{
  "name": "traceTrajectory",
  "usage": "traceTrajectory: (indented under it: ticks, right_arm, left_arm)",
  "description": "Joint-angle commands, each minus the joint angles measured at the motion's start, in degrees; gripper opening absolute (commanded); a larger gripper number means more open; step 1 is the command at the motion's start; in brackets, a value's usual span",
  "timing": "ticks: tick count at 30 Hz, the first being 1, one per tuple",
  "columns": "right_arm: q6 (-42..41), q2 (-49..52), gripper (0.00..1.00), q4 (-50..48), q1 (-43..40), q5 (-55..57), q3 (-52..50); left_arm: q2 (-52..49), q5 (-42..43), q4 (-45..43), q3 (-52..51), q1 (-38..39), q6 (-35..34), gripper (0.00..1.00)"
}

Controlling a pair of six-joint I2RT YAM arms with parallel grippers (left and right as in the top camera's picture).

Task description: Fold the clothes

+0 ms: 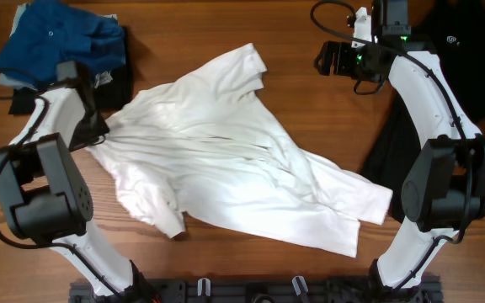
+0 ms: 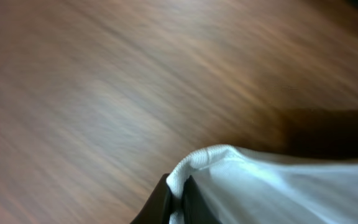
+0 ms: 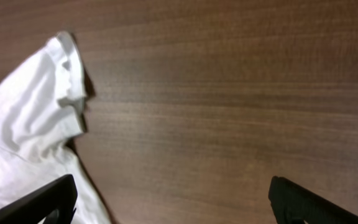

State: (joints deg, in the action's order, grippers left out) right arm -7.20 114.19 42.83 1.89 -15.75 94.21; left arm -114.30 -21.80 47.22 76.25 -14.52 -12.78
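Note:
Next, my right gripper grabs the white T-shirt [image 1: 234,160] by its end farthest from my left gripper to draw the shirt out for folding.
A large white T-shirt [image 1: 234,160] lies spread and wrinkled across the middle of the wooden table; no print shows. My left gripper [image 1: 99,126] is shut on the shirt's left edge; in the left wrist view the white hem [image 2: 204,158] is pinched between the black fingers [image 2: 178,202]. My right gripper [image 1: 337,59] is open and empty above bare wood at the back right, to the right of the shirt's sleeve [image 3: 64,81]. Its fingers are spread wide in the right wrist view [image 3: 179,199].
A blue shirt [image 1: 53,38] lies bunched on a black garment [image 1: 116,76] at the back left. Another black garment [image 1: 461,42] lies at the back right and runs down behind the right arm. The arm bases stand along the front edge.

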Motion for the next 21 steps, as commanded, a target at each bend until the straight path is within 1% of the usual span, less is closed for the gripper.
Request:
traceTrajectory:
  ticks: [1,2,3,4,5,6,7,8,9,10,12,13,14,15,16,17,18,20,21]
  right_arm:
    - [1.25,-1.22,1.00,1.40,0.20,-2.99,-0.02]
    - [1.25,-1.90,1.00,2.08,0.20,-3.67,-0.02]
    - [1.27,-2.80,1.00,3.15,0.20,-3.61,0.09]
    - [1.70,-4.13,1.00,4.61,0.20,-3.58,0.17]
    - [2.69,-6.23,1.00,7.63,0.20,-3.30,0.20]
    - [2.67,-7.50,1.00,9.84,0.20,-2.67,0.20]
    - [2.45,-9.73,1.00,14.23,0.20,-2.51,0.20]
    - [-0.22,-11.41,1.00,18.40,0.13,-2.25,0.17]
    - [-2.58,-12.48,1.00,21.20,0.13,-2.29,0.17]
    - [-4.04,-13.38,1.00,23.96,0.13,-2.29,0.17]
    - [-5.18,-16.31,1.00,32.85,0.57,-0.39,-0.55]
    - [-7.28,-17.64,1.00,34.71,0.96,2.21,-1.53]
    - [-12.28,-20.61,1.00,36.50,1.75,7.56,-4.07]
    - [-15.52,-23.10,1.00,36.94,2.27,10.12,-6.43]
    - [-19.54,-26.23,1.00,37.24,2.86,12.81,-9.60]
    - [-24.76,-30.71,1.00,37.33,3.48,13.90,-14.45]
    - [-27.74,-34.47,1.00,37.16,3.80,13.68,-18.86]
    - [-31.36,-41.51,0.99,36.79,4.07,12.44,-27.12]
    - [-32.00,-46.12,0.97,36.33,4.04,10.23,-32.72]
  left_arm:
    - [4.42,-1.55,2.03,1.75,-1.40,-0.33,0.04]
    - [6.05,-0.37,2.43,2.27,-1.14,-0.31,0.05]
    - [7.96,0.70,2.91,2.86,-0.61,-0.26,0.09]
    - [10.49,2.29,3.45,3.41,0.24,0.42,0.31]
    - [13.77,4.02,3.63,3.56,1.51,0.57,0.55]
    - [15.56,4.63,3.69,3.56,2.25,0.55,0.66]
    - [19.02,4.92,4.00,3.56,3.89,0.55,0.75]
    - [20.72,4.94,4.22,3.56,4.85,0.55,0.80]
    - [22.43,5.81,4.52,3.54,5.92,0.55,0.84]
    - [23.69,7.32,4.83,3.54,6.93,0.52,0.85]
    - [24.98,13.14,5.81,3.54,9.16,0.42,0.91]
    - [24.96,15.34,6.03,3.54,9.75,0.26,0.91]
    - [24.85,17.51,6.19,3.52,10.56,0.28,0.92]
    - [24.83,18.36,6.19,3.54,11.08,0.26,0.92]
    - [24.83,18.82,6.12,3.52,11.65,0.09,0.92]
    - [24.83,18.82,6.05,3.52,12.74,-1.29,0.93]
    - [24.83,19.41,5.99,3.54,13.46,-1.70,0.93]
    - [24.59,20.59,5.29,3.52,14.97,-1.70,0.93]
    - [24.24,20.74,4.66,3.52,15.96,-1.70,0.93]
